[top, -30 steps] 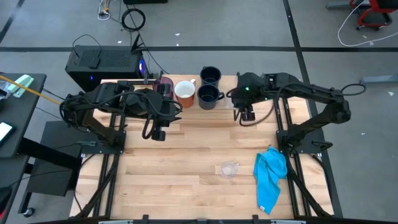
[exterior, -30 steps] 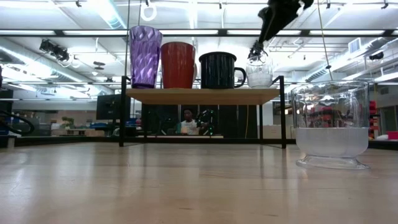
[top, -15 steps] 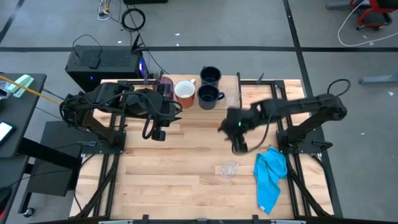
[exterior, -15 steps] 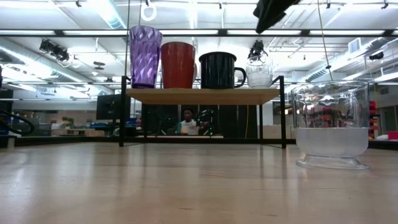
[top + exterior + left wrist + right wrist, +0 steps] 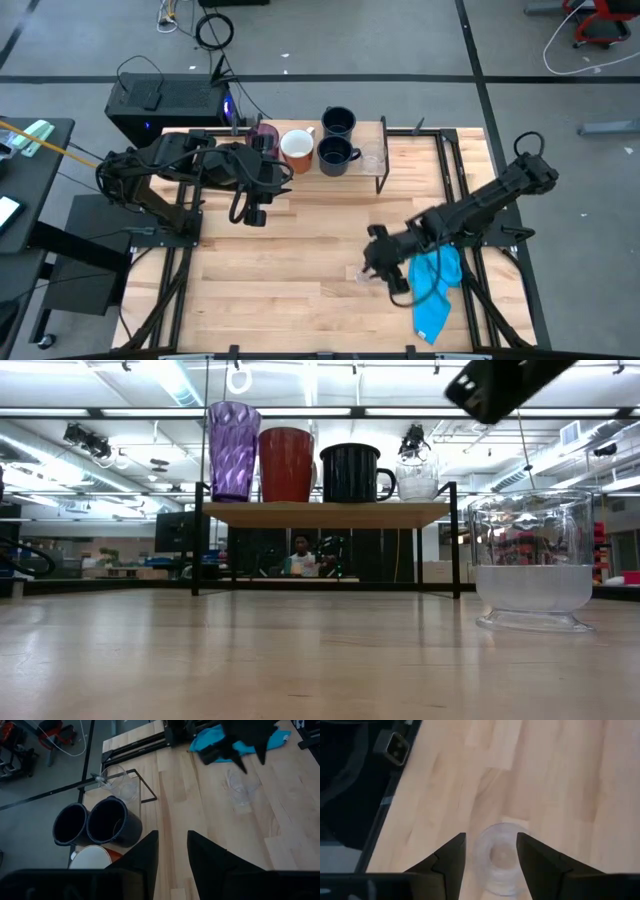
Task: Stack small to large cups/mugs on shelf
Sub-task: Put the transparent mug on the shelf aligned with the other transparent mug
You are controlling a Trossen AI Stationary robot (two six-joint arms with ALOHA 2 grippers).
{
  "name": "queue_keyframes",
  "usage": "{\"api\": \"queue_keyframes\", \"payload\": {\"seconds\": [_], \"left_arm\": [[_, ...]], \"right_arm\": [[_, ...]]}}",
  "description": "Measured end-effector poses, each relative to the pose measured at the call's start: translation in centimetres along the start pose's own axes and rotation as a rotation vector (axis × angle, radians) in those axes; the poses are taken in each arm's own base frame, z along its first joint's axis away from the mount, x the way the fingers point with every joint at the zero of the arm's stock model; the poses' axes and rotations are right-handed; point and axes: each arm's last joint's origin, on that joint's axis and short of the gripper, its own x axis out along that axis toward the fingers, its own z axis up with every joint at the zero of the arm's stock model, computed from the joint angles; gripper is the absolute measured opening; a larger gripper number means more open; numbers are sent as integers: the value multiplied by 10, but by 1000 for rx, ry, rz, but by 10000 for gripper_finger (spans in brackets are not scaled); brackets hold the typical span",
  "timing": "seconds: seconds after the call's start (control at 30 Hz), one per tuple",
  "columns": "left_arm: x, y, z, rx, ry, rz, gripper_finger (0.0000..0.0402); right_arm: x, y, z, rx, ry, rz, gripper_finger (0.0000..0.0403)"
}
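The right gripper grabs the clear glass by its rim (image 5: 363, 274) next, to set it among the cups on the shelf (image 5: 369, 126).
On the shelf (image 5: 325, 513) at the table's far edge stand the purple tumbler (image 5: 233, 450), the orange-brown mug (image 5: 286, 463), a navy mug (image 5: 352, 472) and a small clear glass (image 5: 417, 478), left to right. The high view shows a second navy mug (image 5: 338, 122) behind the first (image 5: 335, 155). The other clear glass (image 5: 369, 272) stands upright on the table near the blue cloth. My right gripper (image 5: 490, 837) hovers open right above it, pointing down, its fingers apart from the glass (image 5: 500, 856). My left gripper (image 5: 255, 214) waits open in front of the shelf's left end.
The bright blue cloth (image 5: 436, 285) lies crumpled on the table just right of the loose glass. A black box (image 5: 165, 105) sits beyond the table's far left corner. Bare wood lies between the shelf and the near edge (image 5: 300, 250).
My right gripper has left the small glass standing on the shelf's right end. It has swung from there toward the table's near edge and come down over the loose glass beside the blue cloth. The left arm has kept still.
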Motion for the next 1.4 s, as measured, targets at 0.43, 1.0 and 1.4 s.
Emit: {"api": "queue_keyframes", "payload": {"seconds": [0.43, 1.0, 1.4], "left_arm": [[0, 0, 0, -9, 0, 2, 108], [0, 0, 0, -27, -1, 2, 107], [0, 0, 0, -27, 0, 2, 107]], "right_arm": [[35, 37, -30, -30, -12, -85, 181], [62, 36, -40, -46, 93, -159, 166], [63, 33, -44, -67, 153, -140, 13]]}}
